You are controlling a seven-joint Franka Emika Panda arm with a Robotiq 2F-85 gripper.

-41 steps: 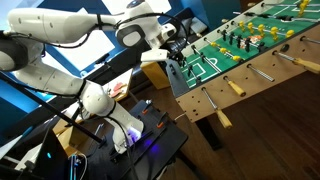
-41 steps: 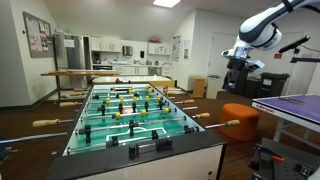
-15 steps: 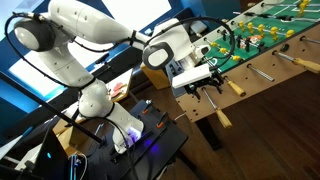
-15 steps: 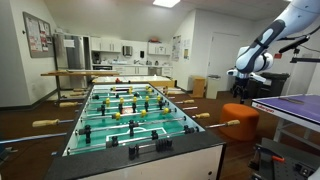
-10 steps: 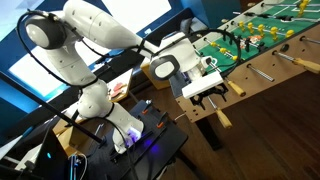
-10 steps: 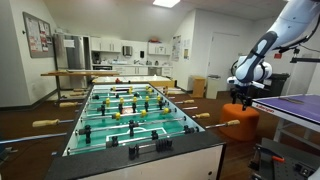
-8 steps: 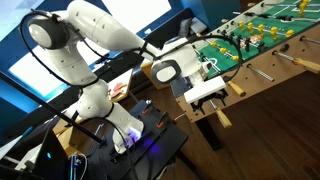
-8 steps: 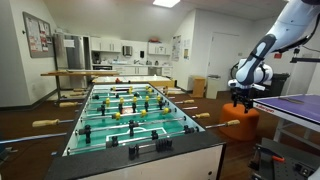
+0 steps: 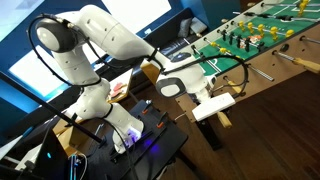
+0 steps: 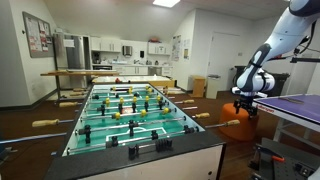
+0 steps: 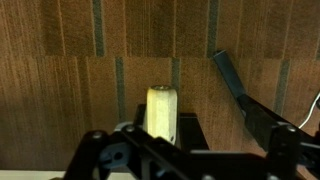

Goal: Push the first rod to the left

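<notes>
Next, my gripper grips the first rod's wooden handle by its outer end, to push the rod inward with my gripper away from the table side.
The first rod's tan wooden handle [image 9: 222, 118] sticks out of the foosball table's [image 9: 268, 68] near side at the goal end; in the other exterior view it [image 10: 226, 124] points away from the table [image 10: 150, 160]. My gripper [image 9: 214, 106] hangs just above the handle's outer end, pointing down at the floor, and also shows in an exterior view [image 10: 243, 101]. In the wrist view the handle's end [image 11: 160, 112] stands straight ahead, with one dark finger spread off to its right. The gripper [image 11: 198, 112] looks open and holds nothing.
More wooden-handled rods [image 9: 237, 88] [image 9: 300, 62] stick out further along the same side. An orange seat [image 10: 240, 116] stands behind the gripper. A black stand with cables [image 9: 140, 140] is under the arm, and a table edge [image 10: 290, 104] is nearby.
The arm has come down beside the table's goal end. The gripper now sits a little above the first rod's handle end.
</notes>
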